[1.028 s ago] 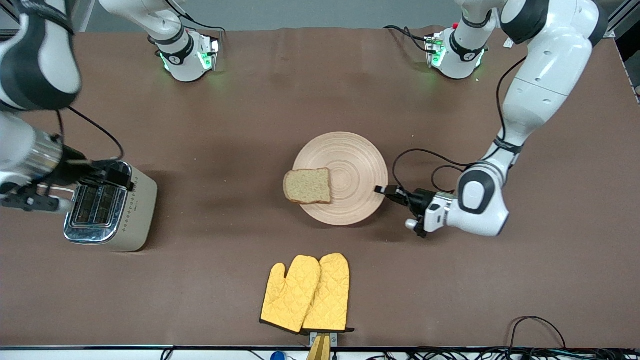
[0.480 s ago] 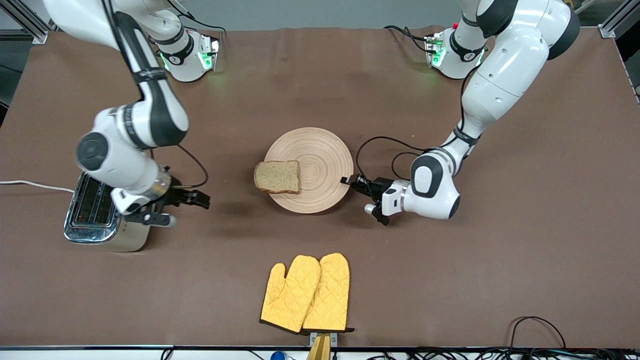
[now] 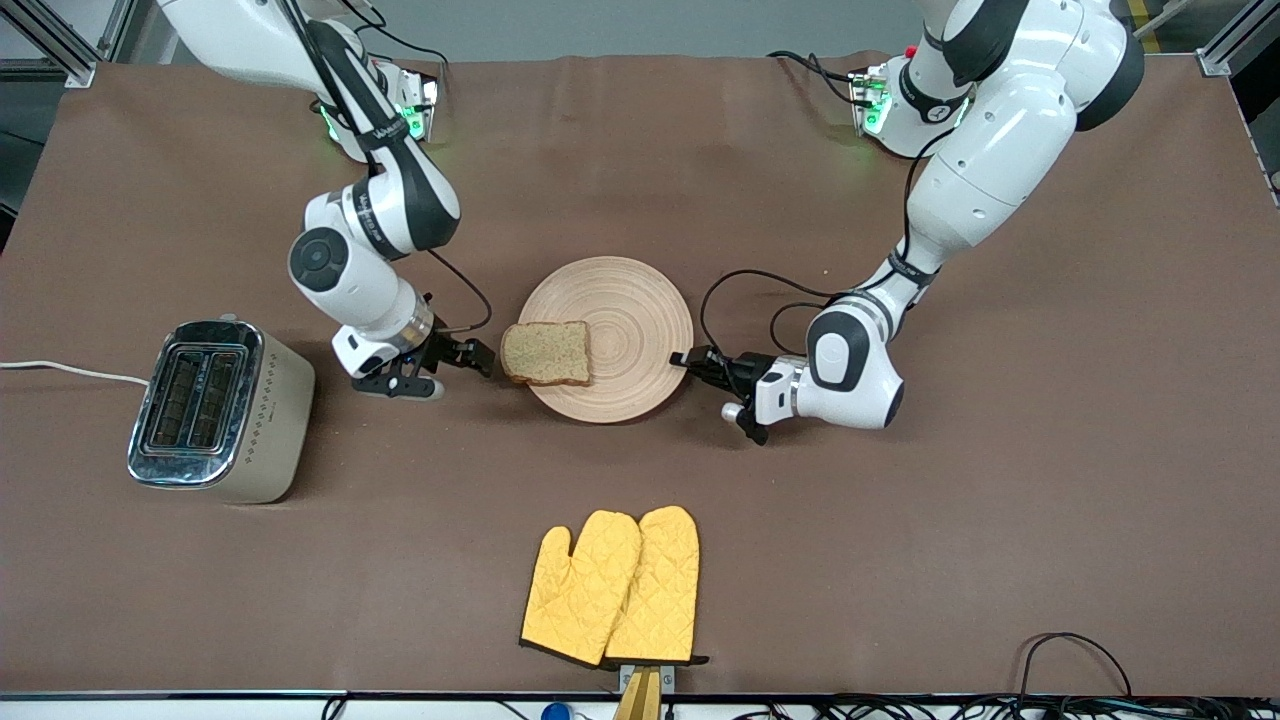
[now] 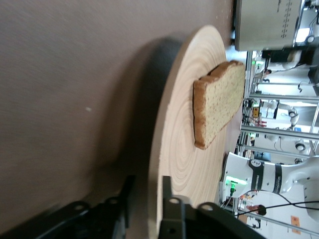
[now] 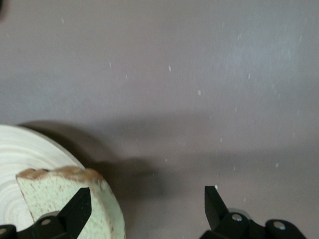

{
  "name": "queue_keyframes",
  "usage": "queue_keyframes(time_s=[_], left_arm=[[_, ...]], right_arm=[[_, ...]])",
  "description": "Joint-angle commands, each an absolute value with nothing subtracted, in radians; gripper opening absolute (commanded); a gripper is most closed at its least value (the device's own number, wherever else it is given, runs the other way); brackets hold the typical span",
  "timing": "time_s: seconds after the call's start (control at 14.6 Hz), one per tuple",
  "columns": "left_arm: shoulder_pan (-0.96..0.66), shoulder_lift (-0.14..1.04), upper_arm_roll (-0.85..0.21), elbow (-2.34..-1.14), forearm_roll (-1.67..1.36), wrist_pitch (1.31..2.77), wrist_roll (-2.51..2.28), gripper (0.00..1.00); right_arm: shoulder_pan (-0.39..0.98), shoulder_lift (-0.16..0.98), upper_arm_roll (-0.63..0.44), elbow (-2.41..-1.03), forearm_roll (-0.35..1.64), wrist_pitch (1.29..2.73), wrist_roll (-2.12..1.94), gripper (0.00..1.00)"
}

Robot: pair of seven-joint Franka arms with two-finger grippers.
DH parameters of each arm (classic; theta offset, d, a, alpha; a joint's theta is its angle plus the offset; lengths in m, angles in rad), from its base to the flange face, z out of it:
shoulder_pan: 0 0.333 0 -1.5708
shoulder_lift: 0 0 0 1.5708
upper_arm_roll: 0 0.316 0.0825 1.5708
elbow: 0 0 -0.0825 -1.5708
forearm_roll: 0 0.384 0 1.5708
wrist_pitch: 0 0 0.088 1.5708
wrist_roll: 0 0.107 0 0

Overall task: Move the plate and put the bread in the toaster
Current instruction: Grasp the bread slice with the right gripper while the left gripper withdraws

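Observation:
I should next use my right gripper to grip the bread's crust edge that hangs over the plate. Then the slice of bread (image 3: 546,353) can go in the toaster (image 3: 215,410).
The round tan wooden plate (image 3: 628,335) lies mid-table with the slice of bread (image 3: 546,353) on its edge toward the right arm's end. My left gripper (image 3: 689,361) is letting go of the plate's rim at the left arm's end; in the left wrist view the rim (image 4: 155,199) sits between the fingers, the bread (image 4: 217,102) farther along. My right gripper (image 3: 478,358) is open, low beside the bread. In the right wrist view one fingertip (image 5: 79,205) overlaps the bread (image 5: 47,191) and the gripper (image 5: 147,206) is empty. The beige toaster (image 3: 215,410) stands at the right arm's end.
A pair of yellow oven mitts (image 3: 612,585) lies near the table's front edge, nearer the front camera than the plate. The toaster's white cord (image 3: 60,370) runs off the right arm's end. Black cables (image 3: 760,300) loop beside the left wrist.
The left gripper has moved the plate with the bread toward the right arm's end. The right arm has swung from over the toaster down to beside the bread.

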State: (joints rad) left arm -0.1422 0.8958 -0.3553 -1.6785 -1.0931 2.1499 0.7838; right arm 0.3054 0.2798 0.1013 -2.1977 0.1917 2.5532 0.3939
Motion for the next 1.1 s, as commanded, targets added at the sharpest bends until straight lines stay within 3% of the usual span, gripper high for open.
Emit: queue_keyframes(time_s=[0.0,0.27,0.41,0.69,0.89,1.03], left_arm=[[-0.066,0.856,-0.361,-1.694,-1.112,2.137,0.763,1.00],[0.043,0.770,-0.353,-1.649,-1.030,2.131,0.509,1.00],[0.122,0.726,-0.357,-1.586,-0.890,2.114,0.326,1.00],[0.280,0.631,-0.356,-1.467,-0.695,1.866,0.129,1.00],[0.370,0.568,-0.351,-1.401,-0.686,1.738,0.068,1.00],[0.383,0.528,-0.353,-1.353,-0.567,1.648,-0.039,1.00]], right_arm=[[0.342,0.225,0.107,-2.263,0.212,2.571,0.454,1.00],[0.422,0.230,0.107,-2.263,0.210,2.572,0.563,0.99],[0.422,0.235,0.107,-2.263,0.209,2.582,0.563,0.94],[0.420,0.253,0.106,-2.263,0.195,2.594,0.558,0.85],[0.419,0.300,0.106,-2.266,0.176,2.684,0.557,0.82],[0.420,0.310,0.106,-2.263,0.176,2.700,0.554,0.71]])
